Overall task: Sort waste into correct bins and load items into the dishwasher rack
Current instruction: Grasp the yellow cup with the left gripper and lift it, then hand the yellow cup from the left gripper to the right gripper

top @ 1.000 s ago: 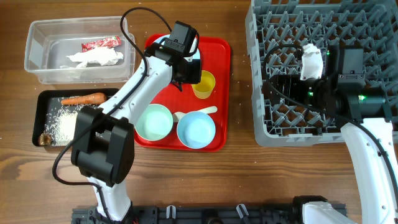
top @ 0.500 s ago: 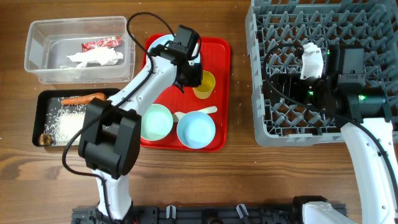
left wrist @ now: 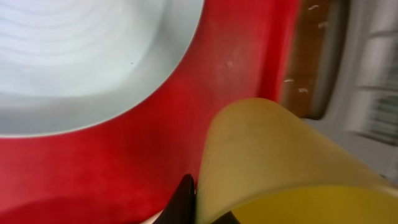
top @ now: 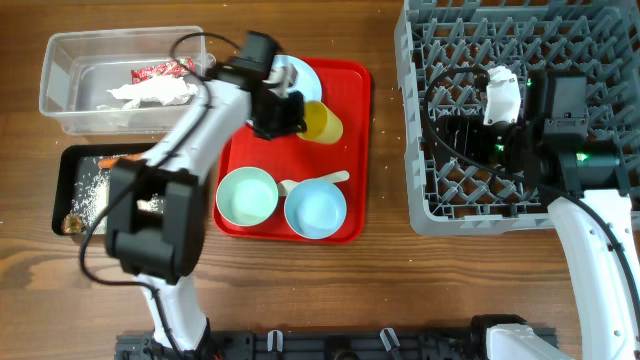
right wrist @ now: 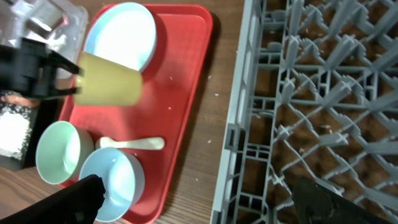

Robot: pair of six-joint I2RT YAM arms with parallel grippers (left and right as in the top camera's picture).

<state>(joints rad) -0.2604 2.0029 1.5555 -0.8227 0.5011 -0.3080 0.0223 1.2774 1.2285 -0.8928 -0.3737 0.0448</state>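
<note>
I need to grab the small yellow cup (top: 322,122) (right wrist: 118,84) with my right gripper on the cup's outside at its base end, opposite my left gripper. Then it can be loaded into the rack.
My left gripper (top: 292,113) is shut on the rim of the small yellow cup (top: 322,122) and holds it tipped on its side above the flat red serving tray (top: 352,150). In the left wrist view the cup (left wrist: 280,162) fills the lower right, with the pale blue plate (left wrist: 81,56) behind it. The plate (top: 298,78), a mint bowl (top: 247,196), a blue bowl (top: 315,210) and the white spoon (top: 320,181) lie on the red tray. My right gripper (right wrist: 205,205) is open and empty, hovering over the left edge of the grey dishwasher rack (top: 520,50).
The clear tub (top: 60,110) at the back left holds the red wrapper (top: 160,70) and the white napkin (top: 150,93). The black tray (top: 75,155) in front of it holds the carrot (top: 112,160), rice (top: 95,195) and a brown lump (top: 70,225).
My left gripper has lifted the yellow cup off the red tray, tipped it sideways and drawn back to the left. The right arm has not moved.
</note>
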